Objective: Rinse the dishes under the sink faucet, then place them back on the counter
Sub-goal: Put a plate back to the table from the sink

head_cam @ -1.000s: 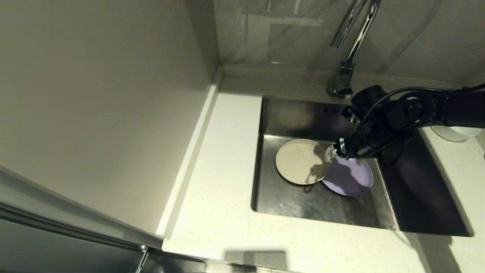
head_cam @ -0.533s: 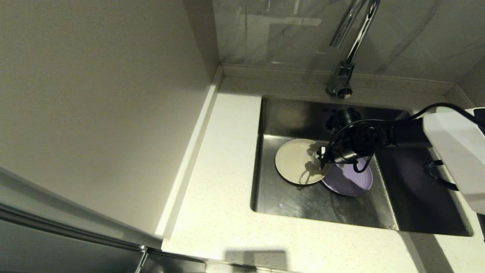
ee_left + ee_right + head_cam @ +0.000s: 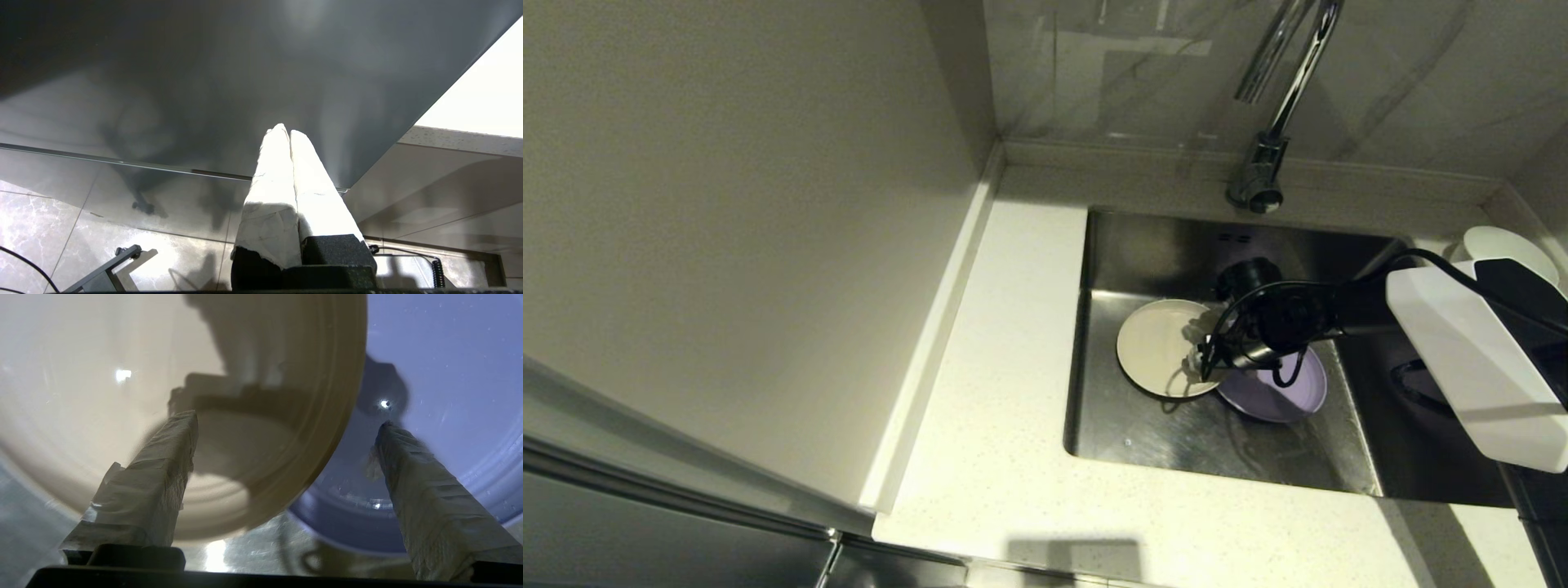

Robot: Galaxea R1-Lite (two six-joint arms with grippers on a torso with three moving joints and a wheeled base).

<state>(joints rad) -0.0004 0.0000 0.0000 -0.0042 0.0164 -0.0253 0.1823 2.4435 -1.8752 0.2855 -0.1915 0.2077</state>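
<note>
My right gripper pinches the beige plate by its thin rim (image 3: 329, 458) next, where it overlaps the lavender plate, since the plate spreads wider than my open fingers.
A beige plate (image 3: 1160, 347) and a lavender plate (image 3: 1286, 392) lie flat in the sink (image 3: 1176, 445); the beige rim overlaps the lavender one. My right gripper (image 3: 1205, 366) hangs low over that overlap, open and empty. In the right wrist view the right gripper (image 3: 288, 420) straddles the rims, one finger (image 3: 163, 469) above the beige plate (image 3: 102, 375), the other above the lavender plate (image 3: 449, 355). A white bowl (image 3: 1507, 245) stands on the counter (image 3: 1013, 367) at the back right. The chrome faucet (image 3: 1278, 98) rises behind the sink. My left gripper (image 3: 286, 130) is shut, parked low beside a cabinet.
A tall pale wall panel (image 3: 752, 229) borders the counter on the left. The sink's shadowed right side wall (image 3: 1421, 441) lies under my right arm. Two overflow slots (image 3: 1232, 238) show on the back wall of the sink.
My right arm has swung left and lower into the sink, bringing the open gripper from above the lavender plate to the plates' overlap. The bowl now shows more fully behind the arm.
</note>
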